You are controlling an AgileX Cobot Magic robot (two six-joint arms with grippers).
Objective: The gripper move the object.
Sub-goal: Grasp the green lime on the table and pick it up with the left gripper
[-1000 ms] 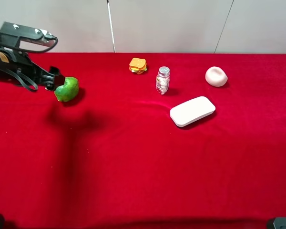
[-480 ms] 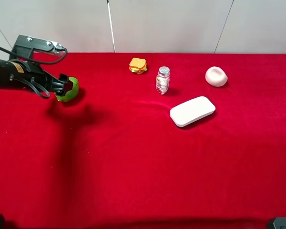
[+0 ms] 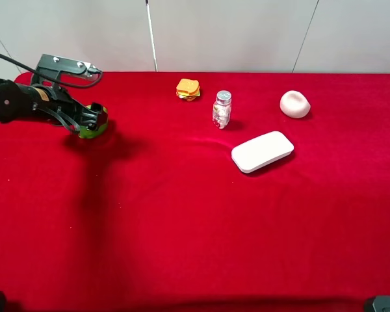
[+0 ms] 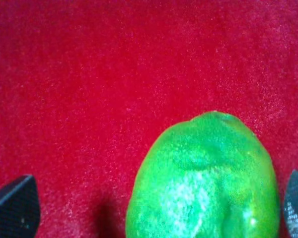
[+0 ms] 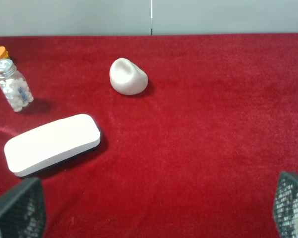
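Observation:
The green lime-like fruit needs to move across the red cloth (image 3: 182,195), so my left gripper will grab it by its round middle (image 3: 91,132) next.
The green lime-like fruit (image 3: 88,132) lies on the red cloth at the far left, mostly covered by my left gripper (image 3: 94,119), which reaches in from the left edge. In the left wrist view the fruit (image 4: 206,183) rests on the cloth between the two dark fingertips (image 4: 12,206). It lies close to one fingertip, with a wide gap to the other, so the left gripper (image 4: 154,208) is open around it. My right gripper (image 5: 154,210) is open and empty, with its mesh fingertips (image 5: 15,208) at the frame corners.
A white flat rounded block (image 3: 262,151) lies right of centre. A pale pink lump (image 3: 294,104) sits at the back right. A small bottle of pills (image 3: 221,109) and an orange toy sandwich (image 3: 188,89) stand at the back centre. The wall runs along the far table edge.
My left gripper moved a little right and down around the fruit. Its jaws now stand wide around the fruit. The right side has not moved.

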